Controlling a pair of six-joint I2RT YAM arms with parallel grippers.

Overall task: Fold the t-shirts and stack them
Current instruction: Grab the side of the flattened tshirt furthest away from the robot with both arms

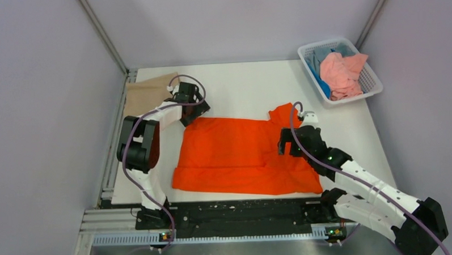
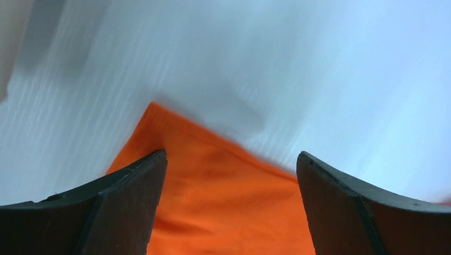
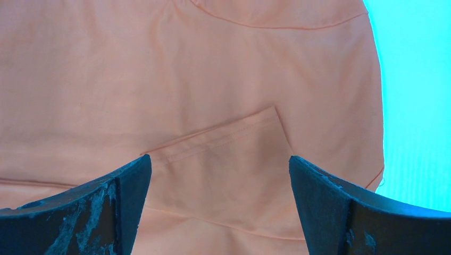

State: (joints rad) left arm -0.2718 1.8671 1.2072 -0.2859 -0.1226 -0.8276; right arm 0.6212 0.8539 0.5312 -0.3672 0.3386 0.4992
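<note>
The left gripper isn't ready to close yet, as a shadow shows apart from the robot's fingers. It needs to go about 3 cm to the left and about 2 cm down to the orange t-shirt's corner first, then close on it.
A bright orange t-shirt (image 1: 242, 155) lies spread flat in the middle of the table. My left gripper (image 1: 192, 114) hangs open over its far-left corner. In the left wrist view that orange corner (image 2: 213, 186) shows between the two black fingers (image 2: 127, 207) of the left gripper (image 2: 231, 175), which touch nothing. My right gripper (image 1: 282, 143) is open above the shirt's right part, by the sleeve. The right wrist view shows a folded sleeve hem (image 3: 213, 138) under the spread right gripper (image 3: 220, 175). A tan-beige t-shirt (image 1: 146, 93) lies at the back left.
A white lattice basket (image 1: 310, 65) stands at the back right, holding a crumpled salmon-pink shirt (image 1: 341, 75) and a blue one (image 1: 323, 85). Grey walls close in the table on the left, back and right. The arm bases sit on a black rail (image 1: 238, 215) at the near edge.
</note>
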